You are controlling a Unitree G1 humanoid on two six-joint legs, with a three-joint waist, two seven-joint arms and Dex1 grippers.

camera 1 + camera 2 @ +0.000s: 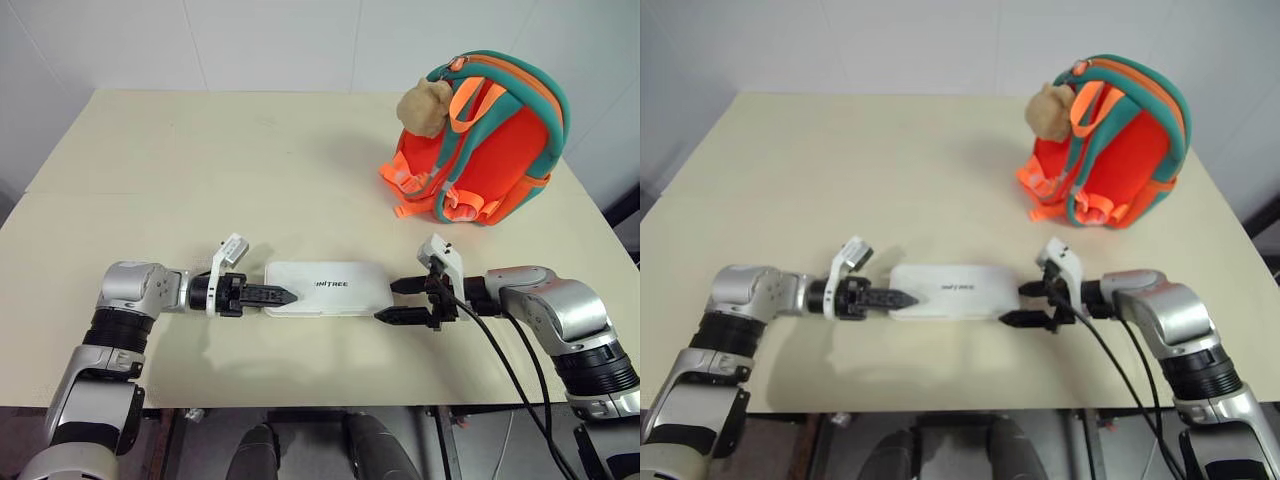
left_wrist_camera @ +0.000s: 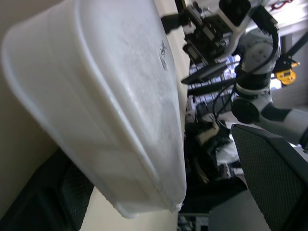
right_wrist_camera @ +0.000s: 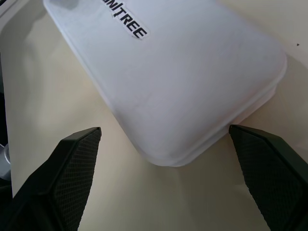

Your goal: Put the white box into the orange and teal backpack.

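My left gripper should close, because my left fingers are above and below the white box's near end. Closing now would hold the box.
The white box lies flat on the cream table near its front edge, dark lettering facing up. My left gripper is at the box's left end, open; in the left wrist view that end sits between its fingers. My right gripper is open at the box's right end, and its fingers stand on either side of the rounded end without touching it. The orange and teal backpack stands upright at the table's far right, well behind the right gripper.
A tan plush toy hangs at the backpack's upper left. Black cables trail from the right wrist over the table's front edge. A white wall runs behind the table. Bare tabletop spreads between the box and the backpack.
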